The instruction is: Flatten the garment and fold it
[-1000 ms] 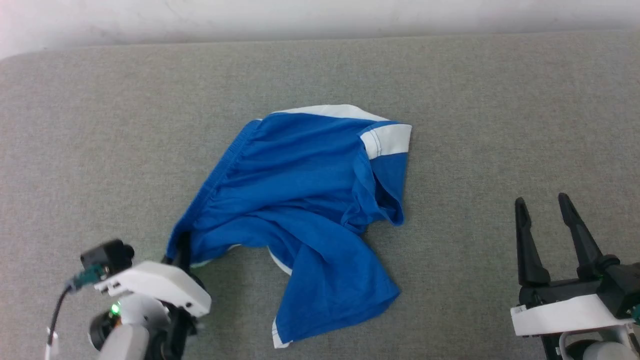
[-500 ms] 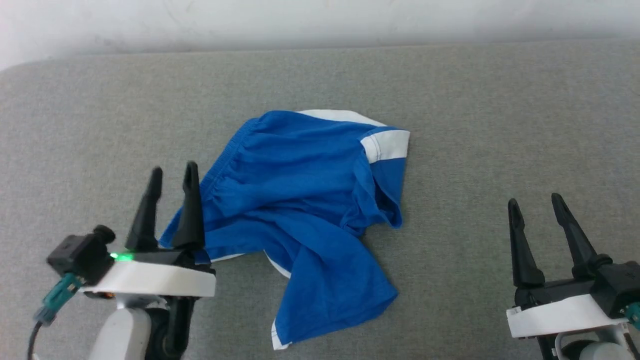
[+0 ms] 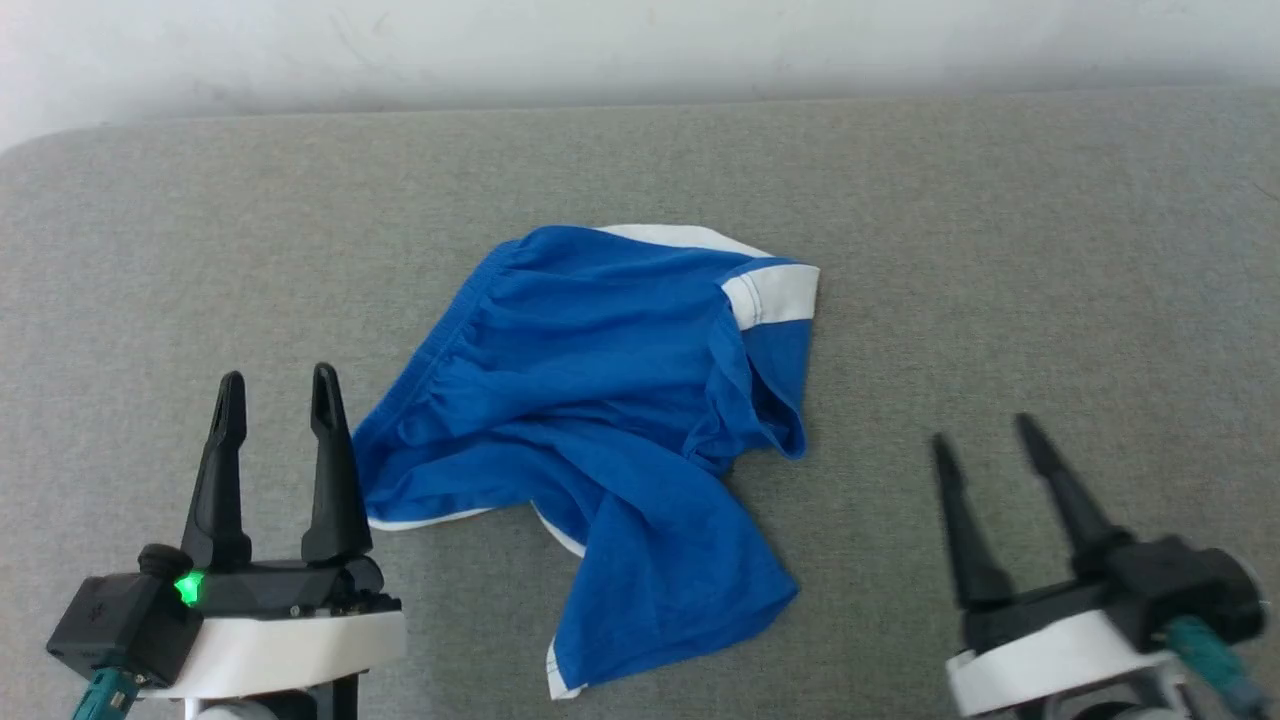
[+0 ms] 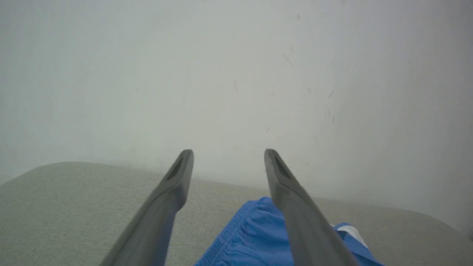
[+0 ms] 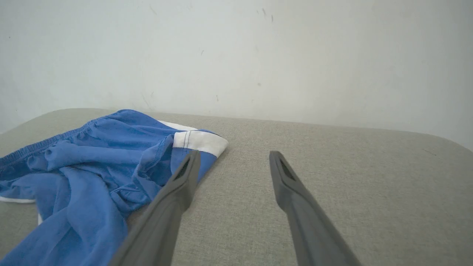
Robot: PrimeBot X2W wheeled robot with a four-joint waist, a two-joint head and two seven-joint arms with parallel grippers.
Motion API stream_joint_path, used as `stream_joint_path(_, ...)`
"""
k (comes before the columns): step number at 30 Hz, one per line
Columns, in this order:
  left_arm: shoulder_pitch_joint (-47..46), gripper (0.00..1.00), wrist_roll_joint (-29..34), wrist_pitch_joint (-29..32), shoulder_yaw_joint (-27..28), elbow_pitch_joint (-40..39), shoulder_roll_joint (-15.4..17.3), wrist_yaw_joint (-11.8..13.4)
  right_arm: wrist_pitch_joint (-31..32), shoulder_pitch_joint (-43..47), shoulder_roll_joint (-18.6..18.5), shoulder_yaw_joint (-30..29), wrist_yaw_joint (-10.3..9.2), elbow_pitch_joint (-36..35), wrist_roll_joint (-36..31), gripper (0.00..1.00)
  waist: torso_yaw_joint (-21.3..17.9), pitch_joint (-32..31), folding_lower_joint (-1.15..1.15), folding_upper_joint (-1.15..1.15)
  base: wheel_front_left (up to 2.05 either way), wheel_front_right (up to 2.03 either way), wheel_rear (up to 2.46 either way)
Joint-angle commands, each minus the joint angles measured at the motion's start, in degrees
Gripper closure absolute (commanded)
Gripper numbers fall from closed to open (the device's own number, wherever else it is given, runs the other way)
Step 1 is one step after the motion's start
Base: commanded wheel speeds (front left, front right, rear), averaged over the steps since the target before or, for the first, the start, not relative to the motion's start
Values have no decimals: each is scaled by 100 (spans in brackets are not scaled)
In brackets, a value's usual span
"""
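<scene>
I need to spread the crumpled shorts (image 3: 588,360) flat, so next I should grab the waistband by its white-trimmed corner (image 3: 375,509) with my left gripper.
The bright blue shorts (image 3: 600,420) lie crumpled in the middle of the grey padded surface (image 3: 1000,250), gathered waistband at the left and a white-trimmed leg at the upper right. My left gripper (image 3: 277,385) stands open just left of the waistband, holding nothing. Off to the right, my right gripper (image 3: 985,440) is open too, well clear of the cloth. The left wrist view has the waistband of the shorts (image 4: 251,240) low between its fingers (image 4: 173,192). In the right wrist view the shorts (image 5: 92,162) lie to the left of the open gripper (image 5: 234,157).
A pale wall (image 3: 640,40) runs along the far edge of the grey surface. The surface's rounded corner (image 3: 40,140) is at the upper left. Bare grey cloth lies on every side of the shorts.
My left gripper let go of the waistband corner, opened and rose almost straight up. The waistband edge dropped and settled. My right gripper shifted left.
</scene>
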Motion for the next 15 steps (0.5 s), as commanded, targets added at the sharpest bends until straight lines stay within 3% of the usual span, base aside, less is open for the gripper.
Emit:
stream_joint_path(1,-4,0,50,-26,32,28,-23,-33,195,28,17,243,-5,-83,-66,0,108,-23,0,-1,0,0,0)
stream_joint_path(5,-84,0,-18,-26,-42,73,-27,12,1052,75,-9,891,-5,-64,-233,0,251,-37,0,-1,0,0,0)
stream_joint_path(9,-93,0,-30,-26,-155,143,-28,31,2013,105,-260,1434,-5,56,-7,0,390,-36,0,-1,0,0,0)
stream_joint_path(15,-99,0,-82,-27,-279,223,-28,92,2771,128,-470,1633,-5,196,215,0,559,-12,0,-1,0,0,0)
